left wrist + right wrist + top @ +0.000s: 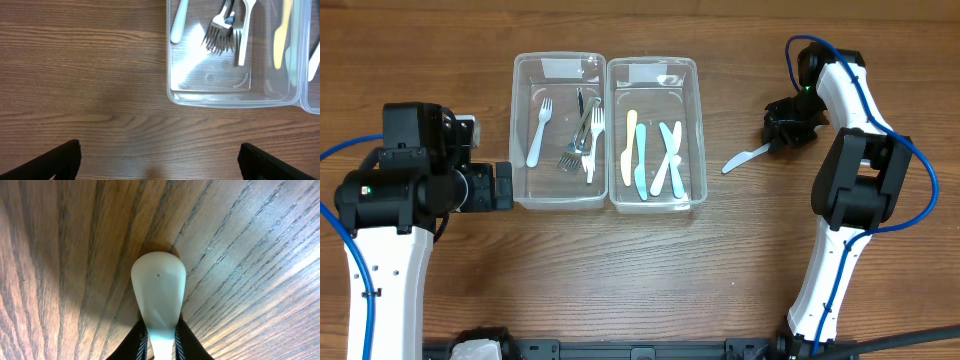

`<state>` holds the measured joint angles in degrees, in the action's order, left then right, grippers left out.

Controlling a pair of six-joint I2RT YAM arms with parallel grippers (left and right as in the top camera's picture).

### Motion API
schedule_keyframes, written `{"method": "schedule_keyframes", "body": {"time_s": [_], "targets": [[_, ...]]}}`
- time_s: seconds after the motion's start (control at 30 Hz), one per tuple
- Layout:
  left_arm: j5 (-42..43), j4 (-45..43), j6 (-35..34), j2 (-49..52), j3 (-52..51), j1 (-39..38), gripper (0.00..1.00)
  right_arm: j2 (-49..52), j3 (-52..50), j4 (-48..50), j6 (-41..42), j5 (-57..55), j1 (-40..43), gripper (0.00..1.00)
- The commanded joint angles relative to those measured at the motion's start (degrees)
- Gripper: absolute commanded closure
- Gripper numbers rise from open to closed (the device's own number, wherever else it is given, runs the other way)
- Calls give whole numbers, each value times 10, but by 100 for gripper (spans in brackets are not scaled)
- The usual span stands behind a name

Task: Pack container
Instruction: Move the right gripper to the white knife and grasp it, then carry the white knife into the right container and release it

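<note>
My right gripper would bring the pale plastic knife [745,157] [159,290] up with it if I lifted it now, because its fingers are shut on both sides of the knife's rounded end.
Two clear plastic containers stand side by side. The left container [525,120] holds several forks, white and metal; its near end shows in the left wrist view [230,97]. The right container [698,130] holds several plastic knives, cream, teal and white. My right gripper [782,135] is shut on a pale plastic knife [745,157], which points toward the containers just above the table; its rounded end fills the right wrist view [158,287] between the fingers [159,345]. My left gripper [505,186] is open and empty beside the left container's near corner, its fingers wide apart [159,162].
Wooden table [640,270] all around. The right arm's blue cable [910,160] loops at the far right. The left arm's body [400,190] stands at the left.
</note>
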<state>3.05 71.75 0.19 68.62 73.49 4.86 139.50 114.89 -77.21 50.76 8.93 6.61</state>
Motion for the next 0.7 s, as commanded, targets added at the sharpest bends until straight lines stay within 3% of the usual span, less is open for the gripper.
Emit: {"method": "schedule_keyframes", "body": {"time_s": [0.0,0.2,0.33,0.47,0.67], "targets": [[10,0,11,-1,-2,0,0,66,-36,22,-6,-14,-11,86],[8,0,12,-1,-2,0,0,63,-32,16,-17,-42,-11,96],[8,-2,12,-1,-2,0,0,31,-13,1,-27,-89,-11,96],[9,-5,16,-1,-2,0,0,-38,5,2,-72,-93,-12,96],[9,-5,16,-1,-2,0,0,-224,11,19,-161,-89,-51,96]]}}
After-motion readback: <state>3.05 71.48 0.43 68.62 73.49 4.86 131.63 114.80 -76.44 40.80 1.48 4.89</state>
